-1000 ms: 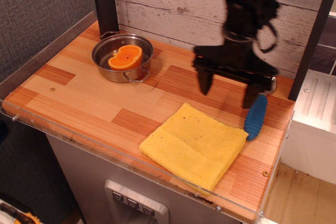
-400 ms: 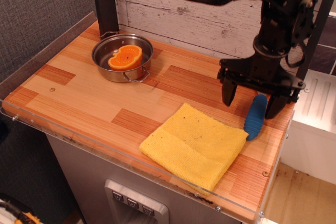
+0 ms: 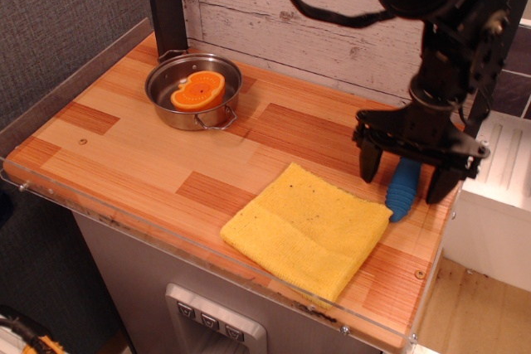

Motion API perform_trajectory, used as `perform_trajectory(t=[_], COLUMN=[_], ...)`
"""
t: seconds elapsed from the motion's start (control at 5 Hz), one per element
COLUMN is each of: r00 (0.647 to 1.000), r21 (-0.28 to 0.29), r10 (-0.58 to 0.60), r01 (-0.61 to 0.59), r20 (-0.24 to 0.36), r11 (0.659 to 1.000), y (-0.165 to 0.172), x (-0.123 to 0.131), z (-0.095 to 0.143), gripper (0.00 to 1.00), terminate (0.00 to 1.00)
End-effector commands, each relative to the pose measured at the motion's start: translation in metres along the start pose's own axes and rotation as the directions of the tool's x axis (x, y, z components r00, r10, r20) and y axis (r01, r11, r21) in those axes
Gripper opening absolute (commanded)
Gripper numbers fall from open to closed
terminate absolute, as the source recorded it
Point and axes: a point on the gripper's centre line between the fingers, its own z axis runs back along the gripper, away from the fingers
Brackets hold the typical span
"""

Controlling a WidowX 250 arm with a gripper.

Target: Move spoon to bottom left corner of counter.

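Note:
My gripper grabs the spoon by its blue ribbed handle [image 3: 404, 189] next, to move it to the bottom left corner of the counter.
The spoon's ribbed blue handle [image 3: 404, 189] lies on the wooden counter [image 3: 124, 151] near the right edge, just right of the yellow cloth. Its silver bowl is hidden behind the gripper. My gripper [image 3: 403, 182] is open and low over the handle, with one black finger [image 3: 368, 163] to its left and the other to its right. The fingers straddle the handle without touching it, as far as I can tell.
A yellow cloth [image 3: 307, 228] lies at the front right of the counter. A steel pot [image 3: 193, 93] with an orange slice [image 3: 198, 90] in it stands at the back left beside a black post [image 3: 166, 2]. A clear acrylic edge [image 3: 207, 250] runs along the front.
The gripper has moved right and down, from above the counter's middle-right to low around the blue handle. It stays open. The spoon has not moved.

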Motion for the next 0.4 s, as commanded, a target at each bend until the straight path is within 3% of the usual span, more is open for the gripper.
perform_trajectory(t=[0.0, 0.2], r00=[0.999, 0.997], r21=[-0.004, -0.023], r10=[-0.019, -0.018], r01=[0.019, 0.020], r20=[0.046, 0.074], r11=[1.000, 1.000], y=[-0.0047, -0.0027], x=[0.0104, 0.0141], z=[0.0099, 0.0170], gripper=[0.00, 0.00], terminate=[0.00, 0.00])
